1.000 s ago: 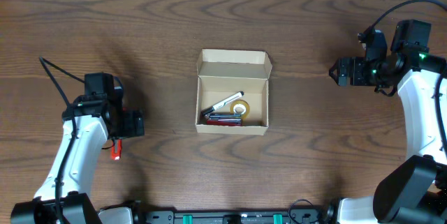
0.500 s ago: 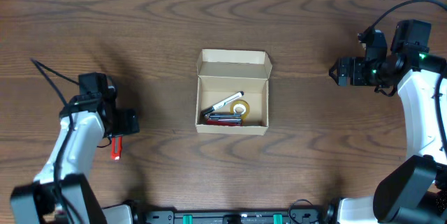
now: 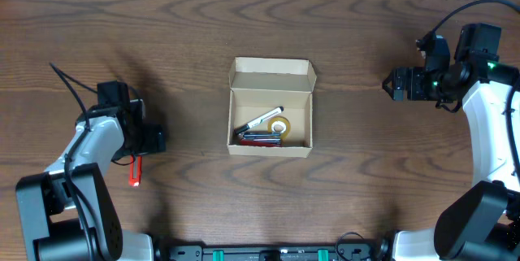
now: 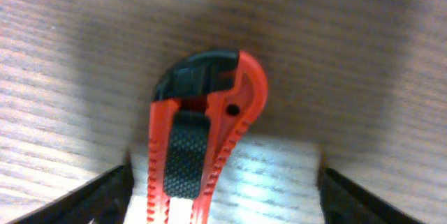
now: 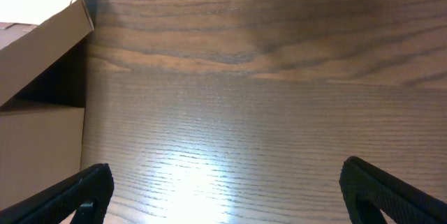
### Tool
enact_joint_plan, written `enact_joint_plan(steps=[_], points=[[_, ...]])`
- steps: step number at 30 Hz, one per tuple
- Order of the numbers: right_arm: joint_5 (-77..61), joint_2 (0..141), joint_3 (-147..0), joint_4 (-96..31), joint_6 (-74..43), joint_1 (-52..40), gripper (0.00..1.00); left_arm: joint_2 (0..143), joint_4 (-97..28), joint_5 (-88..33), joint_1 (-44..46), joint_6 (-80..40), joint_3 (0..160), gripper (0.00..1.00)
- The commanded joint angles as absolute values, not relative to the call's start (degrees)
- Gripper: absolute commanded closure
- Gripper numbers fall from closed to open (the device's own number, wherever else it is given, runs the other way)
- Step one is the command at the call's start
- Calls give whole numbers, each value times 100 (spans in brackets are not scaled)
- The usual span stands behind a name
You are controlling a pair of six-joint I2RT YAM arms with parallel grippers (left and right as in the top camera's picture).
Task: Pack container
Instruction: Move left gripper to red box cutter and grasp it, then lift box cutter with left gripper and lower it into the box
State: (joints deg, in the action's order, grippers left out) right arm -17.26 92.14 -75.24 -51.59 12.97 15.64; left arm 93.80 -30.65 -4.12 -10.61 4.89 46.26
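The red utility knife is ready for my left gripper to close on it, as my fingers reach down to the tabletop on both sides of its black slider (image 4: 186,155).
The container (image 3: 270,106) is a small tan cardboard box at the table's middle, its flap lid open toward the back. Inside lie a white marker (image 3: 263,119), a yellow tape roll (image 3: 279,127) and dark and red pens. A red utility knife (image 3: 135,171) lies on the table at the left. My left gripper (image 3: 140,157) is right over it. In the left wrist view the knife (image 4: 202,147) lies between the open fingers, nearer the left one, untouched. My right gripper (image 3: 393,84) is open and empty, right of the box.
The right wrist view shows my right gripper (image 5: 230,210) over bare wood, with the box's side and lid (image 5: 42,77) at the left edge. The wooden table (image 3: 366,180) reaches to both side edges of the overhead view.
My left gripper moved down, staying over the knife. The knife, the box and the right arm have not moved.
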Motion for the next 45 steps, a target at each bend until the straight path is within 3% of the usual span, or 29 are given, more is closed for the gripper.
enact_joint_plan(steps=[1,7,8,11,13,19,28,38,45], points=[[-1828,9183,-7513,-5170,1288,1566,1,9885,-3116,-607,-1070,788,4403,39],[-1826,9183,-7513,-5168,1288,1566,1,9996,-3197,-738,-1070,770,4397,41],[-1826,9183,-7513,-5166,1288,1566,1,9996,-3216,-735,-1070,770,4397,46],[-1826,9183,-7513,-5166,1288,1566,1,9996,-3275,-753,-1070,770,4397,85],[-1826,9183,-7513,-5166,1288,1566,1,9996,-3277,-755,-1070,768,4397,94],[-1826,9183,-7513,-5168,1288,1566,1,9996,-3293,-871,-1068,604,4399,94],[-1826,9183,-7513,-5140,1288,1566,1,9651,-3514,-2536,-880,679,4744,94],[-1826,9183,-7513,-5116,1288,1566,1,8460,-4265,-1992,624,1133,6337,94],[-1828,9183,-7513,-5111,1288,1566,1,8355,-4278,-1868,1778,2495,7153,94]])
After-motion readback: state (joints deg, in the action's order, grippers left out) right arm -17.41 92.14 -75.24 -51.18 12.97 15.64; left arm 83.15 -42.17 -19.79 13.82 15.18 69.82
